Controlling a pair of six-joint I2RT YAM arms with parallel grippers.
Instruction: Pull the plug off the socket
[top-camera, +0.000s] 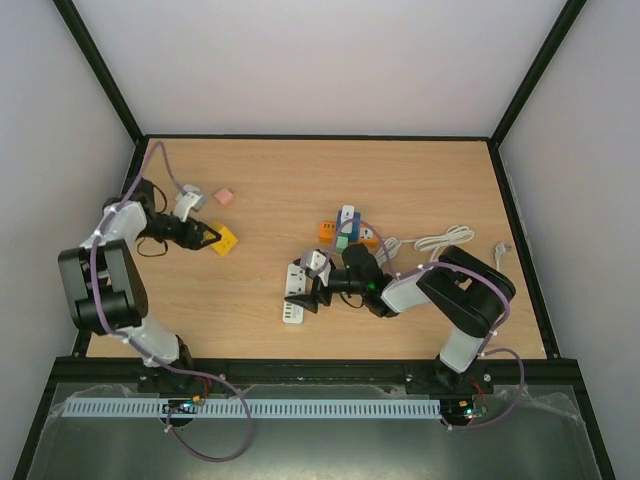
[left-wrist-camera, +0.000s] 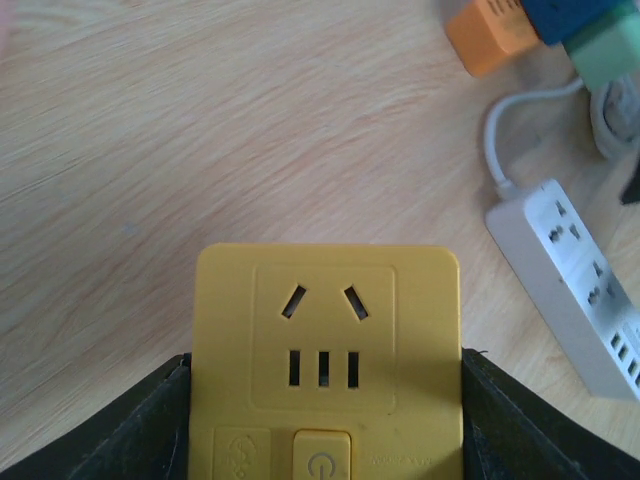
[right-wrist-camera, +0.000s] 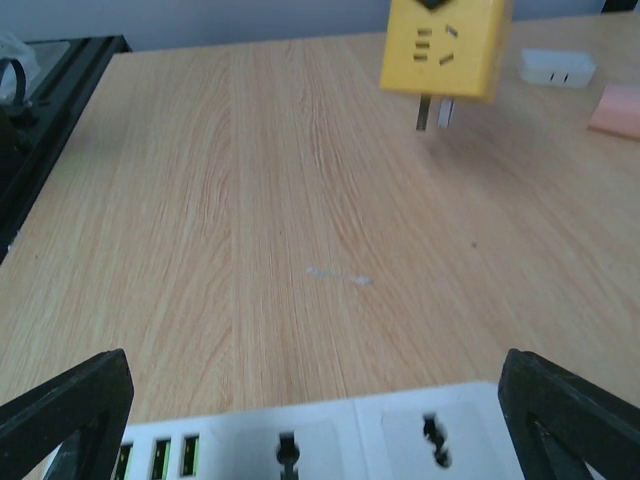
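The yellow cube plug (left-wrist-camera: 325, 350) is hanging above the wood and would fall if I opened now, so my left gripper should keep holding it and first go about 5 cm down and about 4 cm to the left, then let go.
A yellow cube plug (left-wrist-camera: 325, 350) with sockets and a power button on its face sits between my left gripper's (left-wrist-camera: 325, 445) black fingers (left-wrist-camera: 120, 440), which are shut on its sides. In the top view the left gripper (top-camera: 205, 236) holds it (top-camera: 225, 239) at the table's left. In the right wrist view the plug (right-wrist-camera: 445, 45) hangs above the wood with its metal prongs (right-wrist-camera: 432, 112) bare. The white power strip (top-camera: 296, 290) lies at the middle. My right gripper (top-camera: 312, 290) is open over it, its fingers (right-wrist-camera: 70, 415) wide apart above the strip's face (right-wrist-camera: 330, 440).
A white adapter (top-camera: 188, 203) and a pink block (top-camera: 224, 196) lie at the far left. A cluster of orange, blue and green adapters (top-camera: 345, 230) and a coiled white cable (top-camera: 440, 240) lie right of centre. The strip also shows in the left wrist view (left-wrist-camera: 580, 290).
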